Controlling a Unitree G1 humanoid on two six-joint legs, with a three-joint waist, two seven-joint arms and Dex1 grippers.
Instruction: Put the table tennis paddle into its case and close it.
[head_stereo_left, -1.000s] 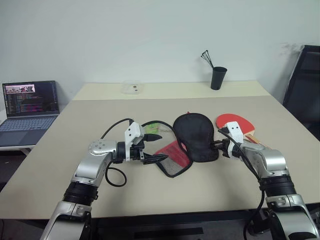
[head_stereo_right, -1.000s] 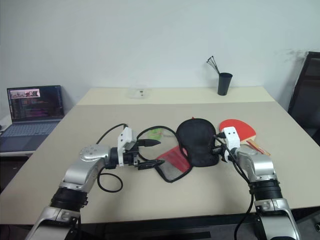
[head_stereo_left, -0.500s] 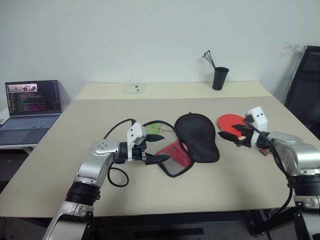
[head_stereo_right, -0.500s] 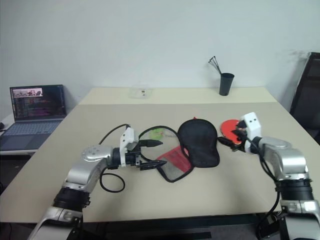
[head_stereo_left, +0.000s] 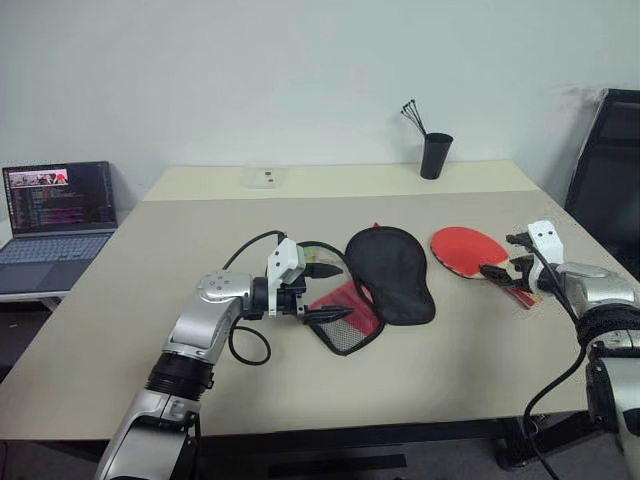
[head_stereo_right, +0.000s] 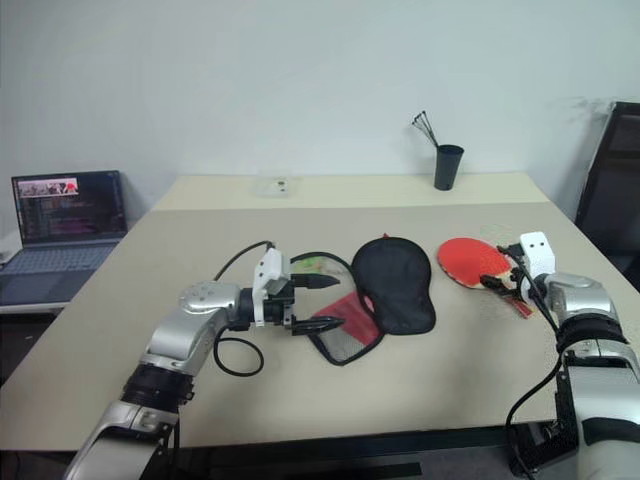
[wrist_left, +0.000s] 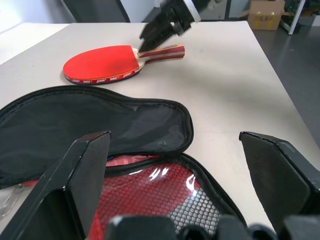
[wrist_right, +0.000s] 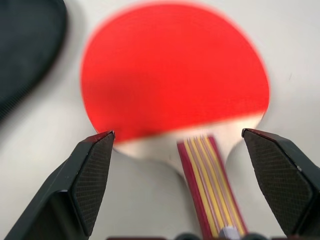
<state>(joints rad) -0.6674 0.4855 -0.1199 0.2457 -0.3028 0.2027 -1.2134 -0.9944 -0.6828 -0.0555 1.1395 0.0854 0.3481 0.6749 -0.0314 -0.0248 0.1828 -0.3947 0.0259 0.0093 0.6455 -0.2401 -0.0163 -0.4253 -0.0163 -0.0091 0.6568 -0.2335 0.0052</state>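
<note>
My right gripper should move about 3 cm toward the handle's end and about 2 cm lower, before closing on the striped handle (head_stereo_left: 522, 297). Tabletop shows between my fingers and the handle below, so closing now would miss.
The table tennis paddle (head_stereo_left: 468, 250) lies flat on the table at the right, red face up, with its striped handle (wrist_right: 205, 175) pointing toward my right arm. My right gripper (head_stereo_left: 505, 262) is open, with its fingers still above the handle where it meets the blade. The case (head_stereo_left: 392, 272) lies unzipped in the middle, its black half folded back and its red mesh half (head_stereo_left: 345, 315) toward my left arm. My left gripper (head_stereo_left: 325, 293) is open at the mesh half's edge, and in the left wrist view that edge lies between its fingers (wrist_left: 75, 185).
A black cup (head_stereo_left: 436, 155) with sticks and a small clear box (head_stereo_left: 262, 178) stand at the table's far edge. A laptop (head_stereo_left: 58, 215) sits on a side table at the left. A black chair (head_stereo_left: 610, 180) is at the right. A black cable (head_stereo_left: 245, 345) loops by my left wrist.
My right gripper left the case's right edge, opened wide and swung right to the paddle's handle. The left gripper stayed open beside the mesh half.
</note>
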